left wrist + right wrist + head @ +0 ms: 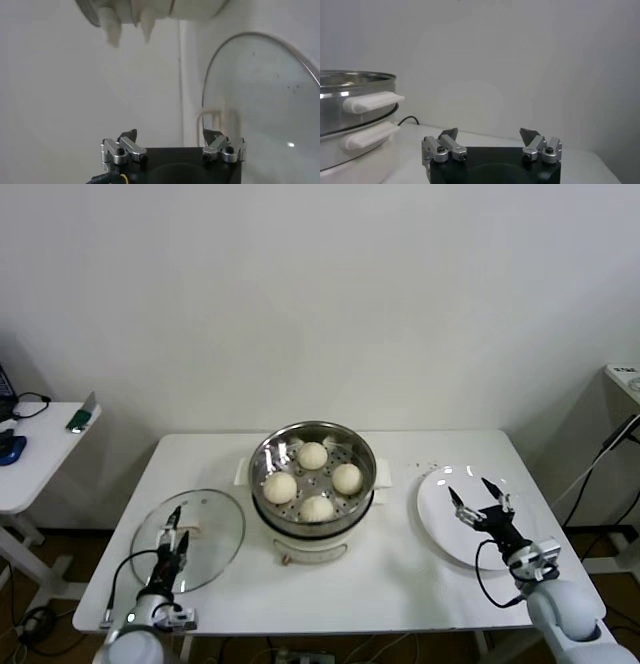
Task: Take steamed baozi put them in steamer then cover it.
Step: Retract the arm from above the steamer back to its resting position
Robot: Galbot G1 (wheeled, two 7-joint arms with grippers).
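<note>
I need to grab the glass lid by its white handle (190,528) with my left gripper next, so that I can cover the steamer of baozi (313,455).
The steamer (312,474), a shiny steel basket on a white cooker base, stands mid-table with several cream-white baozi (313,455) inside. It is uncovered. The cover (190,539), a clear glass lid with a metal rim, lies flat on the table to the steamer's left. My left gripper (177,529) is open and empty, low over the lid's near part. In the left wrist view the lid (260,100) lies just ahead of the open left gripper (172,136). My right gripper (470,489) is open and empty over the white plate (445,529). The right wrist view shows the steamer (350,100) beside the open right gripper (489,134).
The white table (400,584) carries the plate on its right side. A small side table (40,454) with a few items stands at far left. Cables (600,474) hang at far right. A wall stands close behind the table.
</note>
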